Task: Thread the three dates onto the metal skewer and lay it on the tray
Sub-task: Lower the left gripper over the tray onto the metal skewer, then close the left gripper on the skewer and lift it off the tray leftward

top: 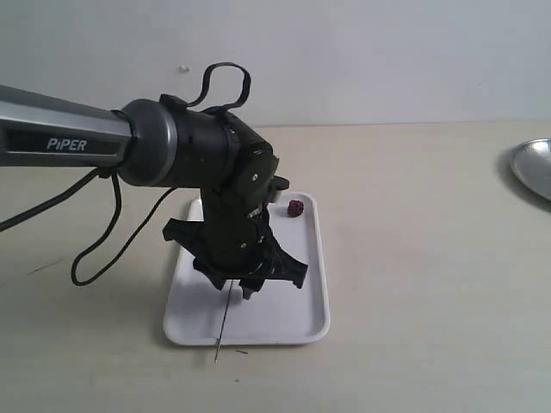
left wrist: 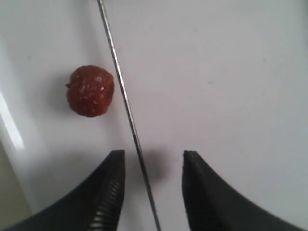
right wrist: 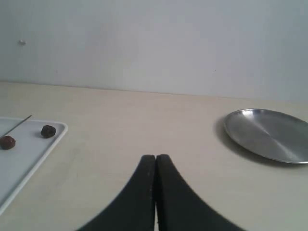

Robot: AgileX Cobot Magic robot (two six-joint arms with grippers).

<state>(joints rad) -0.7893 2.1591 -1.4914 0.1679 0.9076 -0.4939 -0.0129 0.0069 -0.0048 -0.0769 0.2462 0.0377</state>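
Note:
The left gripper should go to the metal skewer to grab its bare rod (top: pixel 230 288) (left wrist: pixel 143 168), so the skewer's tip stays free to take the three dates.
The white tray (top: pixel 293 318) lies on the table under my left arm. The metal skewer (left wrist: pixel 126 103) lies flat on the tray, and its tip (top: pixel 216 354) pokes over the front rim. My left gripper (left wrist: pixel 153 156) hovers just above it, open, with the rod running between the fingers and a gap on each side. A reddish-brown date (left wrist: pixel 90 91) sits loose beside the skewer. Another date (top: pixel 295 207) rests near the tray's far right corner. In the right wrist view, a dark date (right wrist: pixel 47 131) and a red one (right wrist: pixel 6 142) show on the tray (right wrist: pixel 29 154). My right gripper (right wrist: pixel 155 156) is shut and empty, well away over the table.
A round silver dish (top: pixel 534 168) sits at the far right of the table and shows in the right wrist view (right wrist: pixel 269 134). The left arm's body covers much of the tray's middle and back, and its black cable (top: pixel 103 249) hangs to the left of the tray. A pale wall stands behind the table.

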